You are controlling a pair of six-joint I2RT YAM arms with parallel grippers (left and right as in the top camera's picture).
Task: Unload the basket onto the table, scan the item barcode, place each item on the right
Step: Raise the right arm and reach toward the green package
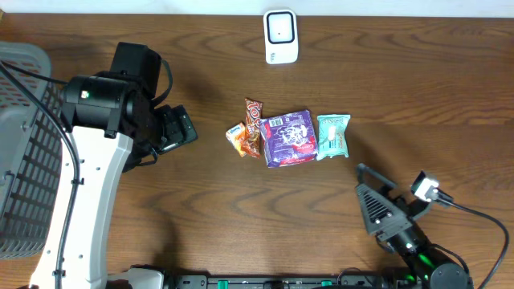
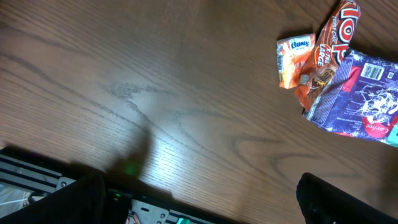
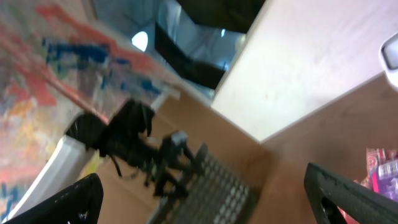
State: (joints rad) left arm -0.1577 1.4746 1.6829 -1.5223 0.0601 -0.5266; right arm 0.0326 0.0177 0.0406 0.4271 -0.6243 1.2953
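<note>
My right gripper reaches the teal packet [image 1: 332,135] next and grips its side away from the purple packet. That leaves the rest for barcode scanning.
Several snack packets lie together mid-table: a small orange Kleenex pack [image 1: 236,138], a red-orange wrapper [image 1: 254,127], a purple packet [image 1: 289,137] and a teal packet [image 1: 332,135]. A white scanner [image 1: 281,36] stands at the far edge. My left gripper [image 1: 186,128] hovers left of the packets, open and holding nothing. The left wrist view has its gripper [image 2: 199,205] wide over bare wood, with the Kleenex pack [image 2: 293,59], wrapper [image 2: 323,56] and purple packet [image 2: 367,99] at upper right. My right gripper [image 1: 371,193] sits at the front right, open and empty [image 3: 202,199].
A grey mesh basket [image 1: 24,160] stands at the left edge; it also shows in the right wrist view [image 3: 211,186], behind the left arm [image 3: 130,143]. A black rail [image 2: 37,174] runs along the table's front edge.
</note>
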